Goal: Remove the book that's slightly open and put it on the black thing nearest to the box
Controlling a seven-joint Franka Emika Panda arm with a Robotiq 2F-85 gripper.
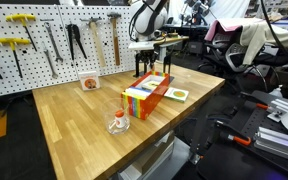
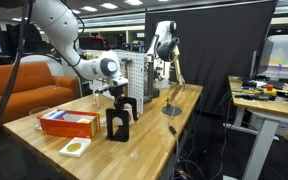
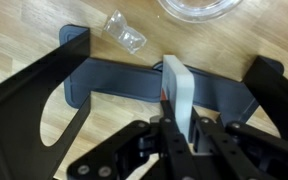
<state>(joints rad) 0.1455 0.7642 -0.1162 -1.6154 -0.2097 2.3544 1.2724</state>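
Note:
My gripper releases the book now, since the book's lower end sits at the black stand's flat base (image 3: 134,82) between its dark uprights.
In the wrist view my gripper (image 3: 181,120) is shut on the book (image 3: 176,85), which shows as a thin white slab standing on edge between the jaws. It hangs over the flat base of a black stand (image 3: 119,75) that has dark uprights on the left and right. In an exterior view the gripper (image 2: 117,97) is just above a black stand (image 2: 117,126) beside the orange-red striped box (image 2: 67,122). In an exterior view the gripper (image 1: 144,52) is behind the box (image 1: 146,97), over the black stands (image 1: 144,68). The book's cover is hidden.
A second black stand (image 2: 135,105) is close behind. A crumpled clear plastic piece (image 3: 124,33) and a glass bowl (image 3: 199,8) lie beyond the stand. White cards (image 1: 89,83) (image 1: 177,94) rest on the wooden table (image 1: 64,120). A pegboard with tools (image 1: 54,40) stands at the back.

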